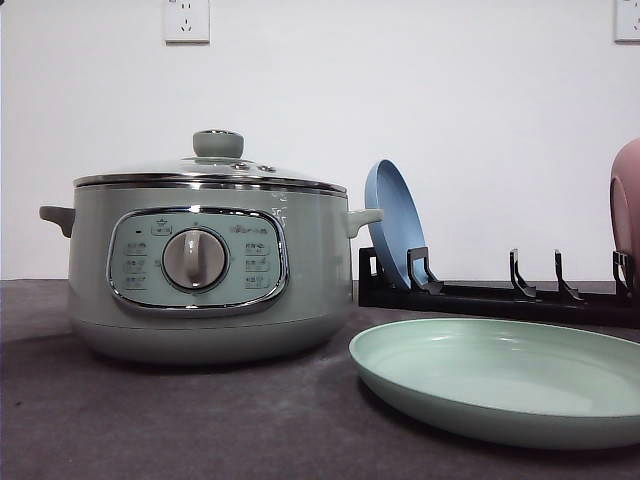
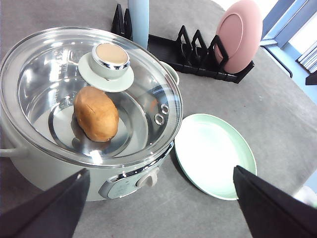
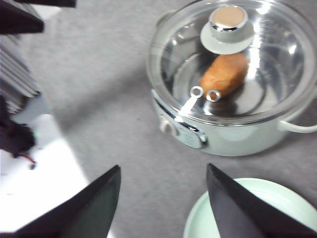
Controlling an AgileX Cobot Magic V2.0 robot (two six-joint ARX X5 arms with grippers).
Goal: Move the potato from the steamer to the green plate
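Note:
The left gripper grabs the glass lid by its knob (image 2: pixel 111 55) next, to uncover the potato (image 2: pixel 96 115).
The pale green steamer (image 1: pixel 200 270) stands at the left of the table with its glass lid (image 2: pixel 44 74) on. Through the lid I see the orange-brown potato (image 2: pixel 96 113) lying on the steamer's floor under the knob (image 2: pixel 111 57). The potato (image 3: pixel 224 74) also shows through the lid in the right wrist view. The green plate (image 1: pixel 500 380) lies flat beside the steamer on its right, with nothing on it. My left gripper (image 2: pixel 161 208) hovers open above the steamer's front. My right gripper (image 3: pixel 163 203) is open too, high over the table in front of the steamer (image 3: pixel 237 139) and near the plate (image 3: pixel 292 201).
Behind the green plate a black dish rack (image 1: pixel 500 295) holds a blue plate (image 1: pixel 395 225) upright at its left end and a pink plate (image 1: pixel 627 200) at its right end. The steamer's side handles (image 1: pixel 57 216) stick out. A white wall closes the back.

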